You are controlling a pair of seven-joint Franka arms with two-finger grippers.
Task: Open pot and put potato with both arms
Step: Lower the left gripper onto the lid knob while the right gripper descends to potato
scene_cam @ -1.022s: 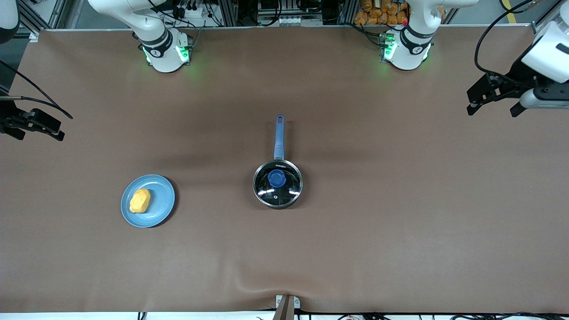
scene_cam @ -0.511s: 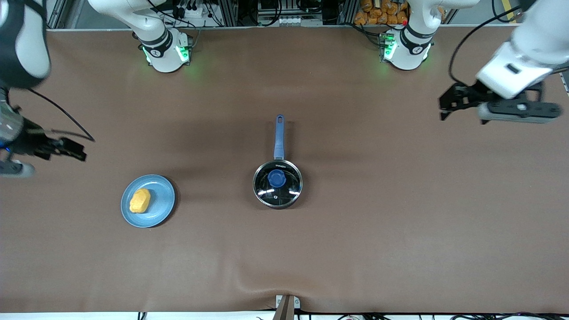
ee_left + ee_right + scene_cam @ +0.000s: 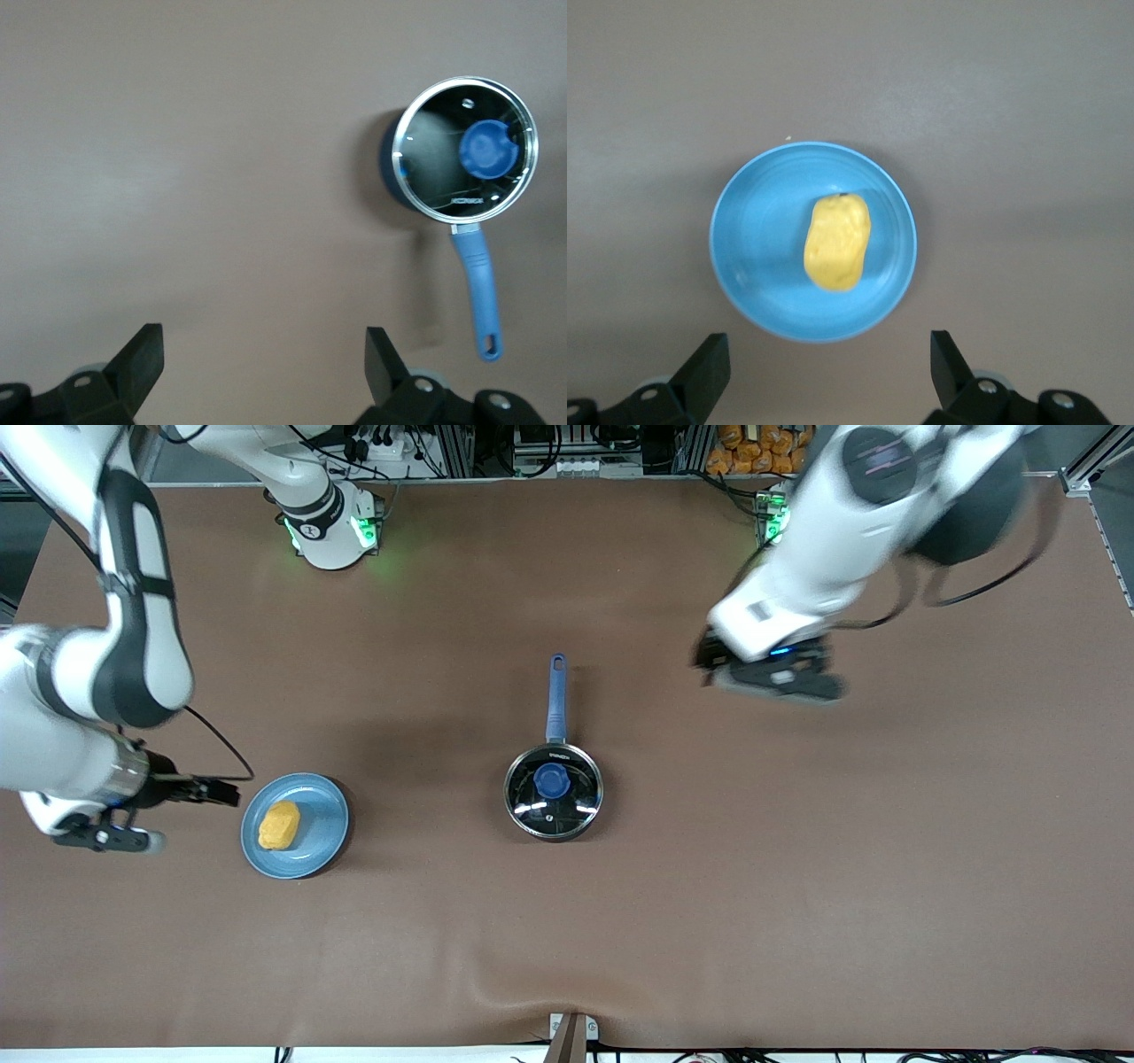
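The long potato is almost as wide as my open fingers, so I will next use my right gripper to grab its narrower middle (image 3: 278, 825) (image 3: 837, 243).
The black pot (image 3: 554, 802) stands mid-table, its glass lid on with the blue knob (image 3: 551, 779), and its blue handle (image 3: 555, 695) points toward the robot bases. The yellow-orange potato (image 3: 278, 825) lies on a light-blue plate (image 3: 323, 828) toward the right arm's end. My right gripper (image 3: 217, 791) is open and empty, over the table just beside the plate. In the right wrist view the gripper (image 3: 828, 359) faces the potato (image 3: 837, 242). My left gripper (image 3: 709, 662) is over bare table beside the handle, toward the left arm's end. In the left wrist view it (image 3: 263, 354) is open and empty, with the pot (image 3: 434, 168) ahead.
The brown mat (image 3: 797, 868) covers the whole table. A small metal bracket (image 3: 571, 1032) sits at the table edge nearest the front camera. The plate also shows in the right wrist view (image 3: 744, 274).
Both arms have swung in from the table's ends. The right gripper has come up beside the plate; the left gripper has moved toward the pot's handle. Pot, plate and potato have not moved.
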